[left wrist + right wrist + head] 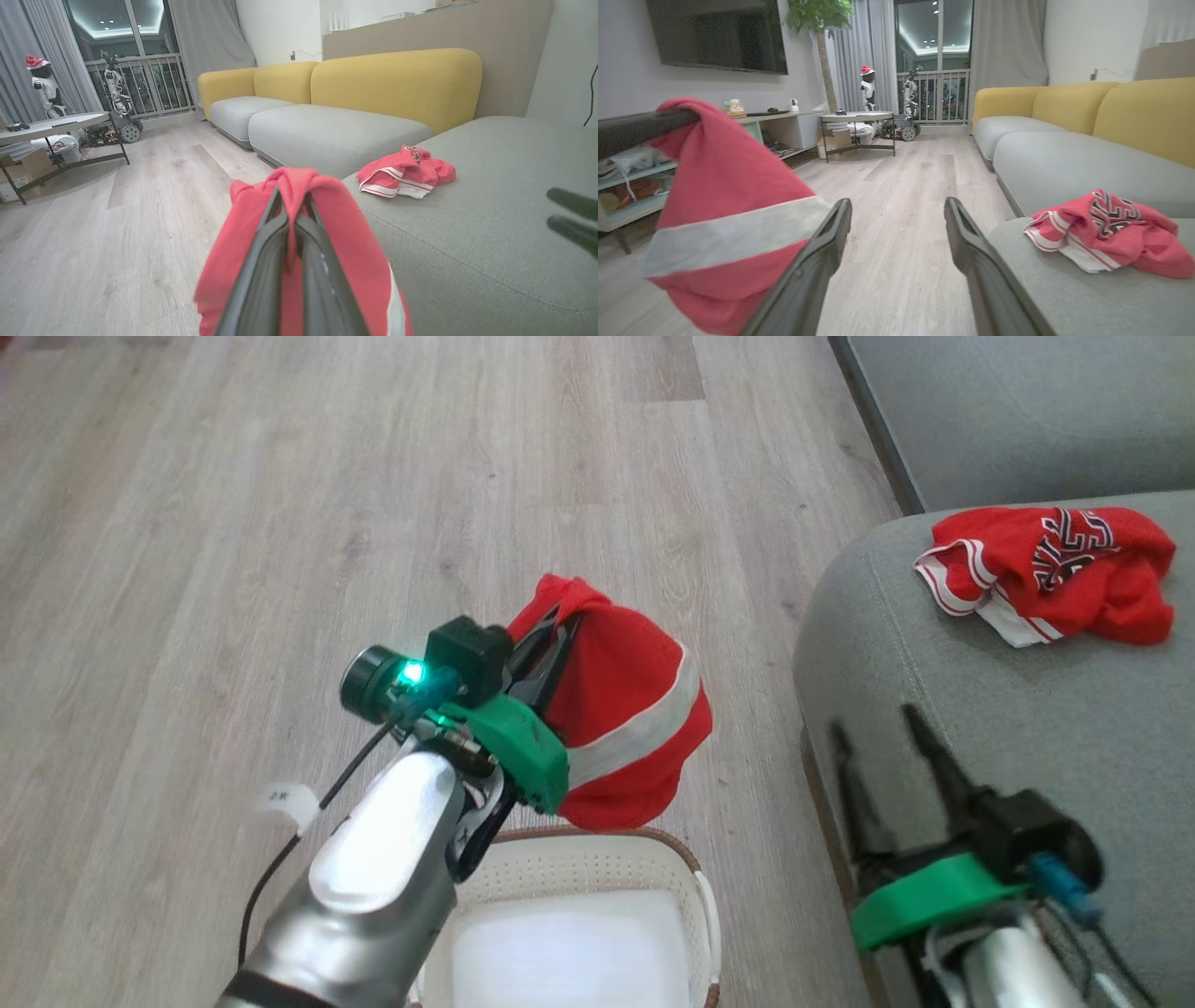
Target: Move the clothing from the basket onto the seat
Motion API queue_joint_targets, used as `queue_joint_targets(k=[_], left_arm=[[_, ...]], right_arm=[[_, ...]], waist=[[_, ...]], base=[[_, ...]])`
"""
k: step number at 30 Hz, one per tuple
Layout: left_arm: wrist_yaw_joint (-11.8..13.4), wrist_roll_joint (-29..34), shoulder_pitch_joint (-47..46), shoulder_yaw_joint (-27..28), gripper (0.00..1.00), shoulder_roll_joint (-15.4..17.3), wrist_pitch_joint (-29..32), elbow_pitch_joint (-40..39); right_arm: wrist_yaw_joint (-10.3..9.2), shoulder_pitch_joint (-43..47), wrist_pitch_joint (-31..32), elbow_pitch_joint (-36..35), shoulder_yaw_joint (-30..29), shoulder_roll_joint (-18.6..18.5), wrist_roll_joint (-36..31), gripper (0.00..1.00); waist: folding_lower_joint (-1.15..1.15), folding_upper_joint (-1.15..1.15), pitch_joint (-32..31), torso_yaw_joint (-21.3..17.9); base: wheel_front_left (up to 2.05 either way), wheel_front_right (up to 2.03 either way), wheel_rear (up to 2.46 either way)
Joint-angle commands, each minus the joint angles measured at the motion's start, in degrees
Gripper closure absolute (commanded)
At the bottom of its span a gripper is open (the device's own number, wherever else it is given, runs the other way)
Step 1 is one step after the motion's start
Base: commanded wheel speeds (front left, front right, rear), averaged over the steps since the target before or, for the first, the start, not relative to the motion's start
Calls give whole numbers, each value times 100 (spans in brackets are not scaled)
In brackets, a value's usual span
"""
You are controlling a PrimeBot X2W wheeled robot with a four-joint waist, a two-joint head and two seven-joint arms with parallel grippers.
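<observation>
My right gripper will next take hold of the red shorts by their free-hanging white-trimmed edge [684, 677], because my left gripper already holds the shorts' top fold [568, 605].
Red shorts [625, 709] with a white stripe hang in the air above the basket [686, 873], pinched by my left gripper [551, 621], which is shut on their top fold. In the left wrist view the shorts [345, 224] drape over both fingers. A red jersey [1050, 574] with dark lettering lies crumpled on the grey seat [934, 709], also seen as the jersey [1106, 231] in the right wrist view. My right gripper [873, 728] stands open over the seat's near edge, holding nothing. The basket's inside shows bare white.
Pale wood floor [280, 523] stretches to the left and ahead. A yellow-backed sofa [397, 88] runs along the wall. A low table [857, 123] and a shelf under a television [714, 32] stand across the room.
</observation>
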Motion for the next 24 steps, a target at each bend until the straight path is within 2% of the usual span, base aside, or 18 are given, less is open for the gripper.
queue_joint_targets(k=[1,7,12,20,24], left_arm=[[48,-56,-485,166,100,50,2,-249],[104,-154,-667,-10,100,37,62,-369],[149,-224,-744,-118,100,34,85,-421],[245,-387,-809,-381,100,31,101,-653],[305,-479,-837,-539,100,31,131,-772]], right_arm=[[41,-292,-37,-82,296,-8,29,0],[41,-599,-37,429,1031,-8,-81,0],[41,-844,-37,692,1341,-8,-192,0],[41,-1434,-37,1321,1790,-8,-659,0],[41,-1823,-37,1869,2148,-8,-1149,0]], waist=[[0,0,-13,26],[0,0,-10,89],[0,0,2,127],[0,0,16,220],[0,0,18,271]], base=[[0,0,0],[0,0,0],[0,0,0],[0,0,0],[0,0,0]])
